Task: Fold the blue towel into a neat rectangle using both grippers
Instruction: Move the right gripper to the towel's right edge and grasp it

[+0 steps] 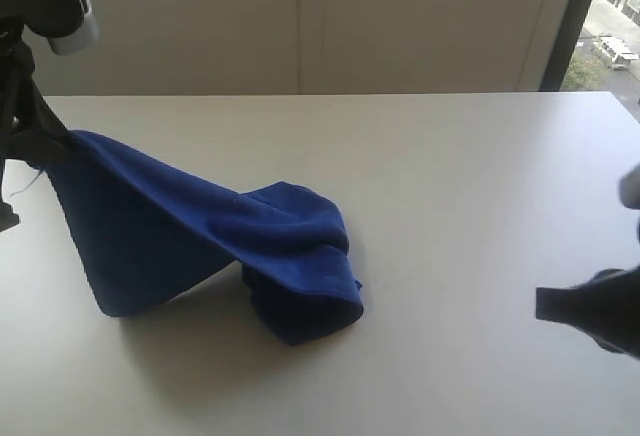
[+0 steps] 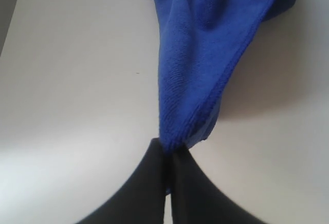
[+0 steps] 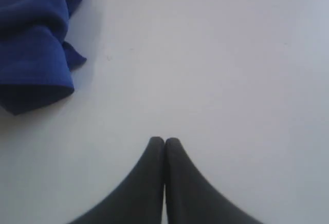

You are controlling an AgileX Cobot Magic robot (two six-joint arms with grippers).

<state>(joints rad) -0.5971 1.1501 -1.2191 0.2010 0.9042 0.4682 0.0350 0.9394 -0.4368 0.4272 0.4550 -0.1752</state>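
Note:
The robot's right gripper next needs to grab the blue towel [image 1: 200, 231] by the loose corner of its lifted edge [image 1: 352, 308], so that the towel can be stretched out for folding.
The blue towel [image 1: 200, 231] lies bunched on the white table [image 1: 450, 206], one corner lifted up and to the left. My left gripper [image 1: 55, 144] at the far left is shut on that raised corner; in the left wrist view the cloth [image 2: 205, 49] hangs from between the black fingertips, where the left gripper [image 2: 167, 149] pinches it. My right gripper [image 1: 545, 306] hovers over bare table at the right edge, well clear of the towel. Its fingers are pressed together with nothing between them, as the right gripper [image 3: 164, 141] shows, with the towel [image 3: 33, 39] off to one side.
A pale wall [image 1: 300, 16] runs behind the table's far edge, and a dark window frame [image 1: 570, 16] stands at the back right. Bare tabletop stretches between the towel and the right gripper.

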